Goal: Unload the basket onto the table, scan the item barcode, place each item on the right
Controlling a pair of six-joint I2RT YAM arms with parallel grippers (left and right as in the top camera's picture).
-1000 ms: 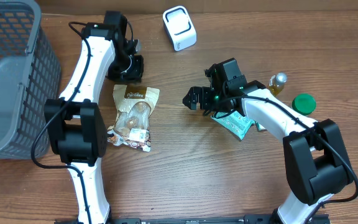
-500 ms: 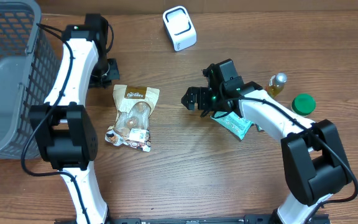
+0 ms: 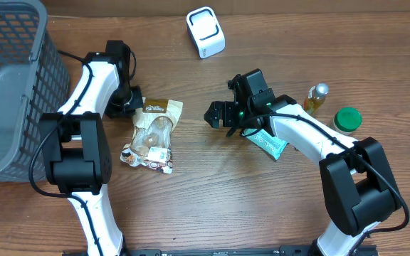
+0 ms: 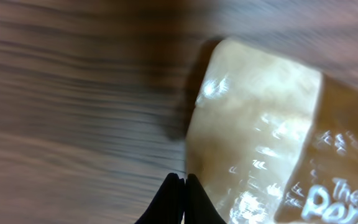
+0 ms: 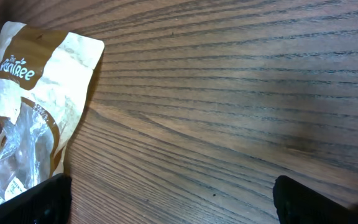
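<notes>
I would leave the bag [image 3: 154,131] on the tabletop if I lifted my left gripper now. Its closed fingers only rest beside the pale edge [image 3: 139,114].
The item, a tan and brown snack bag [image 3: 154,131] with a clear window, lies flat on the wood table left of centre. Its barcode is too small to make out. My left gripper [image 3: 131,104] is shut and empty, right at the bag's top-left corner. In the left wrist view its closed fingertips [image 4: 182,186] rest beside the bag's pale edge [image 4: 260,124]. My right gripper [image 3: 216,114] hangs open to the right of the bag, clear of it. The right wrist view shows bare wood between the wide-apart right gripper [image 5: 173,202] and the bag [image 5: 36,112] at the left.
A white scanner [image 3: 205,32] stands at the back centre. A grey mesh basket [image 3: 13,85] fills the left side. Under my right arm lies a teal packet [image 3: 267,142]; a small bottle [image 3: 317,95] and a jar with a green lid [image 3: 347,119] stand just behind the arm.
My left arm swung out toward the basket, then came back down to the bag's top-left corner, still shut. My right gripper crept slightly left, staying open.
</notes>
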